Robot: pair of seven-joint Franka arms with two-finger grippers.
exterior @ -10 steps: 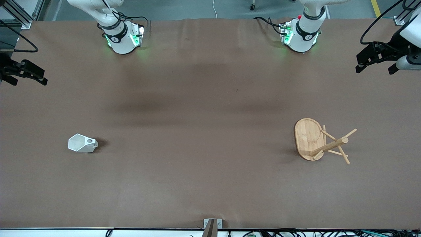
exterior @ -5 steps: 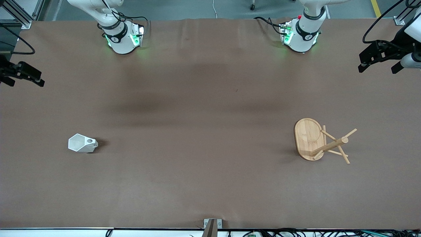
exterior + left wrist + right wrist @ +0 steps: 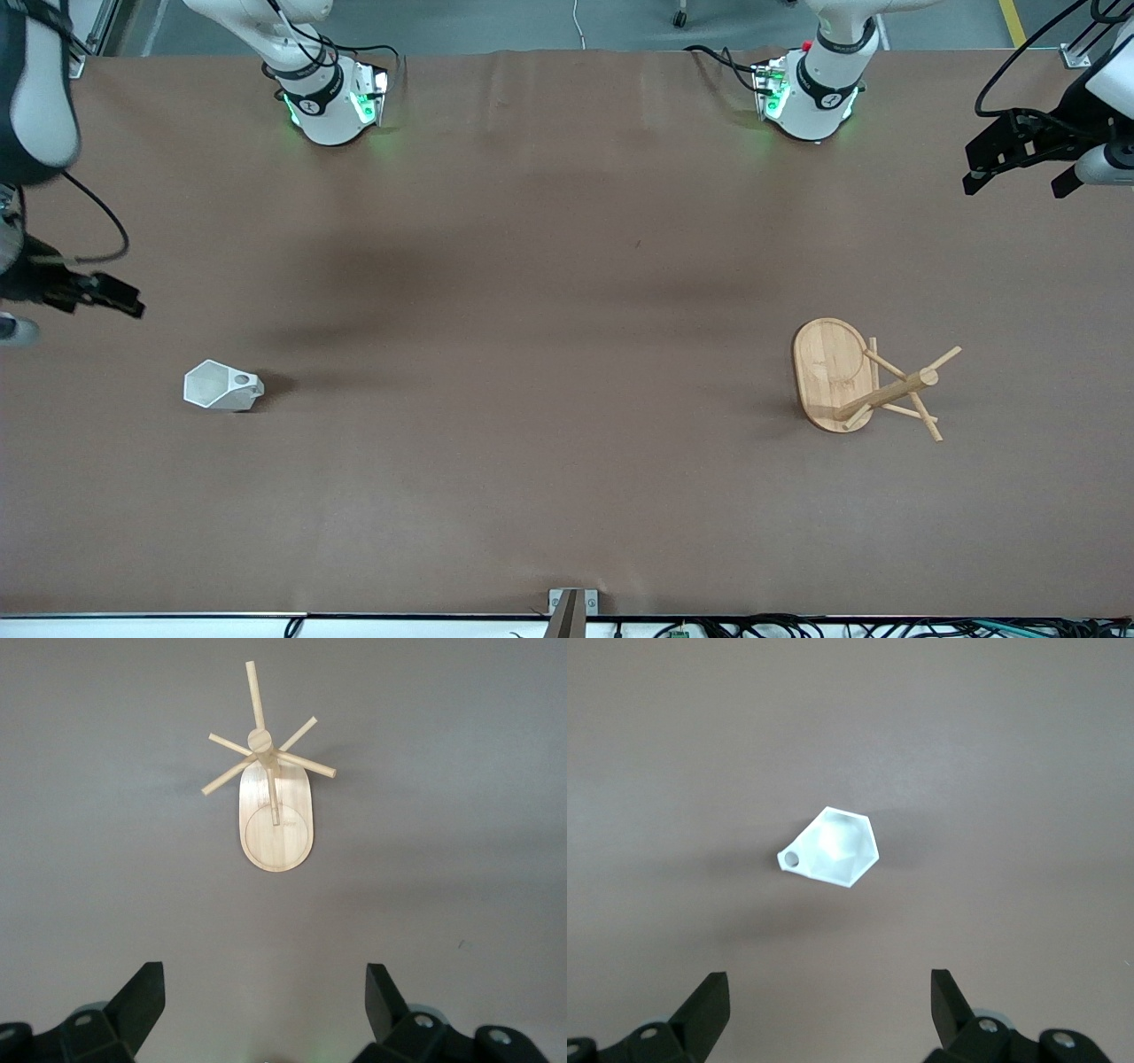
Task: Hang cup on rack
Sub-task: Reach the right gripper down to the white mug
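The white cup's pierced handle (image 3: 253,381) should stay free to hang on the rack. My right gripper needs to pick up the cup by its rim (image 3: 186,385) next.
The white faceted cup (image 3: 221,387) stands upright on the brown table toward the right arm's end, with its pierced handle pointing toward the table's middle. It also shows in the right wrist view (image 3: 840,848). My right gripper (image 3: 93,301) is open and empty in the air beside the cup, near the table's end; its fingertips (image 3: 709,1001) frame bare table. The bamboo rack (image 3: 833,368) stands on its oval base toward the left arm's end, and it shows in the left wrist view (image 3: 275,819). My left gripper (image 3: 1015,182) is open and empty, well apart from the rack.
The two arm bases (image 3: 332,102) stand along the table's edge farthest from the front camera. A small metal bracket (image 3: 571,602) sits at the table's near edge. Brown table (image 3: 549,354) lies between cup and rack.
My right arm has swung in, and its gripper has come much closer to the cup. My left gripper has shifted only slightly. Cup and rack have not moved.
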